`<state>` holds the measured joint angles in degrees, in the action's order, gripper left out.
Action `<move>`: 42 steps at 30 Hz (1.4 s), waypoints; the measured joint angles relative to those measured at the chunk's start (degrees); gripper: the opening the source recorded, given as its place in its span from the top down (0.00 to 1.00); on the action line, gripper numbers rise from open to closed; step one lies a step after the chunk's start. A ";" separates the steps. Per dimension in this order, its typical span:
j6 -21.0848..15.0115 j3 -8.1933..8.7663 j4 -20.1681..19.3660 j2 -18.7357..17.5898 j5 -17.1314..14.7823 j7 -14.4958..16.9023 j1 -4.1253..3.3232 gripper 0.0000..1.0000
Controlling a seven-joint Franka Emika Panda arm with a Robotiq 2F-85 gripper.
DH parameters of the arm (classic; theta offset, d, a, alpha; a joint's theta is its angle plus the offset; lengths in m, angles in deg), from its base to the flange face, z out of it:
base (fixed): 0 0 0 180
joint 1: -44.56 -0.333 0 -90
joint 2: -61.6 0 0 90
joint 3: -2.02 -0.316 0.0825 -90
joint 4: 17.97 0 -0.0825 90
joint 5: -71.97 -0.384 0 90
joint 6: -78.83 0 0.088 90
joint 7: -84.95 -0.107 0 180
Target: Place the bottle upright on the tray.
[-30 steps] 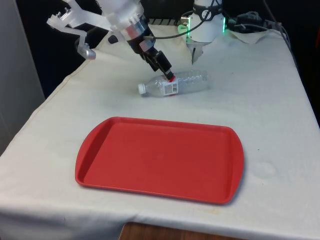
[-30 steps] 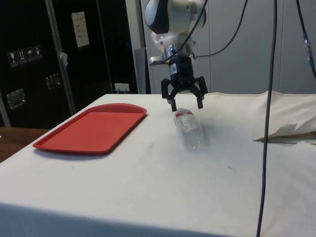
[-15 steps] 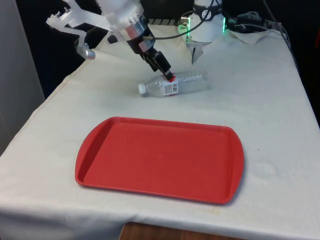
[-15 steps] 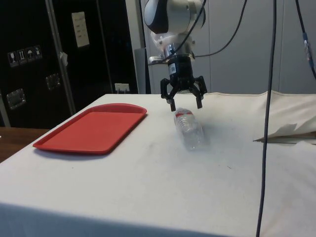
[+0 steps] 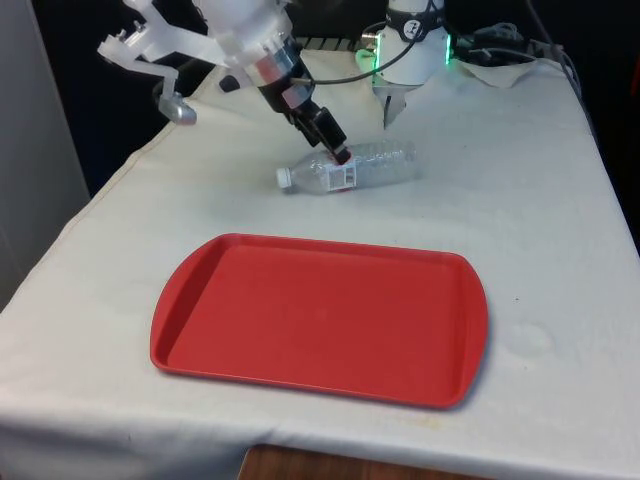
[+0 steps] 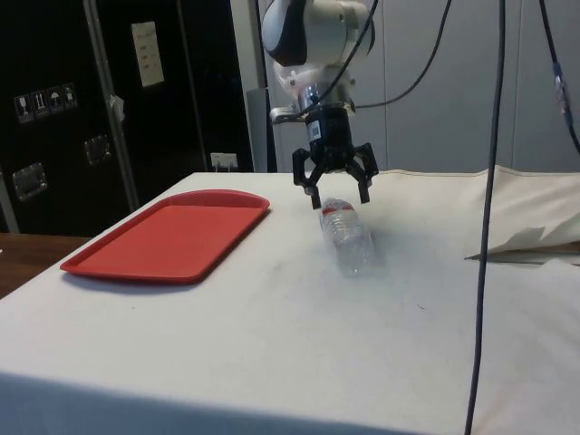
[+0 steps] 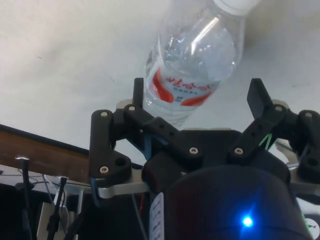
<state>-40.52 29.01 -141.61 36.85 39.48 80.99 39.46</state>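
The robot's gripper needs to stand the bottle upright on the tray [image 5: 320,315], so it should next grab the bottle by its labeled upper body [image 5: 341,176].
A clear plastic bottle [image 5: 352,167] with a white cap and a red-and-white label lies on its side on the white cloth, cap towards the front view's left. It also appears in the side view as the bottle [image 6: 347,239] and close up in the wrist view as the bottle [image 7: 196,70]. My gripper [image 5: 337,150] hovers open just above its label end, one finger on each side and neither touching it; in the side view the gripper [image 6: 340,197] stands over the bottle's far end, and the wrist view's gripper [image 7: 197,86] straddles the label. The red tray [image 5: 320,315] lies nearer the front edge, also the tray [image 6: 168,234].
The robot base [image 5: 412,55] with a green light stands behind the bottle. Crumpled cloth and cables [image 5: 500,50] lie at the far right corner. A dark cable [image 6: 489,199] hangs down in the side view. A strip of bare cloth separates bottle and tray.
The gripper and wrist have shifted very slightly above the bottle, staying open. The bottle and the tray have not moved.
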 measured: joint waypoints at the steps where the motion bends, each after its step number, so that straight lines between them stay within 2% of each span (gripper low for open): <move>1: 0.00 -0.11 0.17 -0.23 -0.06 -0.06 0.00 0.00; 15: 0.00 -0.40 1.43 -2.69 -1.89 -0.17 -0.46 0.00; 42: -0.06 -0.46 1.89 -4.76 -2.23 -0.11 -0.46 0.00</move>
<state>-40.58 28.55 -139.72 32.10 37.25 80.88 39.00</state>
